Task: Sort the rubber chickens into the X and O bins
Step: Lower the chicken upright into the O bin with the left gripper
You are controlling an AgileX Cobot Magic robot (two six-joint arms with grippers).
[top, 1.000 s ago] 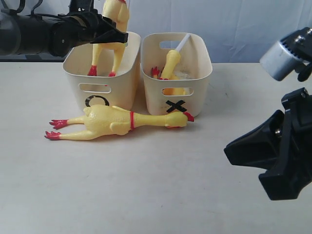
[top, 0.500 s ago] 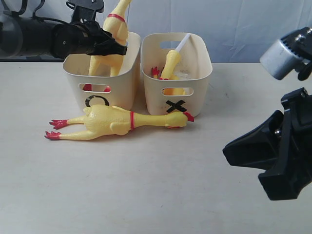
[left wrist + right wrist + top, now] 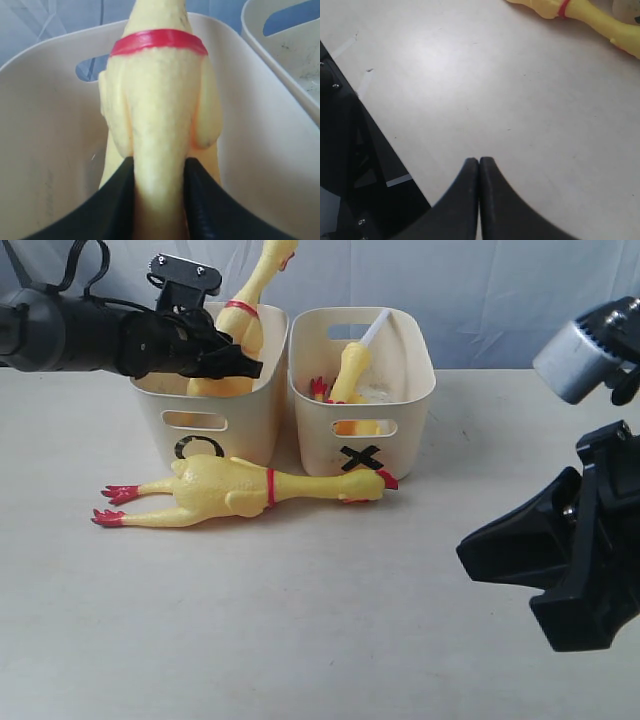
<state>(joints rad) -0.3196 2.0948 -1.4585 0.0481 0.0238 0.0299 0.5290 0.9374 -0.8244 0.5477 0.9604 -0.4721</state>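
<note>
The chicken's body rests in the O bin (image 3: 205,420), lower than the bin's rim, and the chicken would stay there if my left gripper opened now.
My left gripper (image 3: 238,362) is shut on a yellow rubber chicken (image 3: 243,332) and holds it inside the O bin (image 3: 205,420), neck and red band pointing up. The left wrist view shows that chicken (image 3: 160,115) squeezed between the black fingers (image 3: 117,200), with the bin wall (image 3: 45,150) around it. A second chicken (image 3: 240,490) lies flat on the table in front of both bins. The X bin (image 3: 365,440) holds the smaller chicken with a white tube (image 3: 352,365). My right gripper (image 3: 479,162) is shut and empty, high over the table at the right.
The pale table (image 3: 330,620) stretches out in front of the bins. The right arm's black body (image 3: 560,550) fills the right side of the exterior view. A blue-grey backdrop (image 3: 480,280) stands behind. The lying chicken's neck (image 3: 590,20) shows far from the right gripper.
The left gripper has lowered its chicken into the O bin: the feet, already below the rim a second ago, are now deeper down inside it. The right arm has not moved.
</note>
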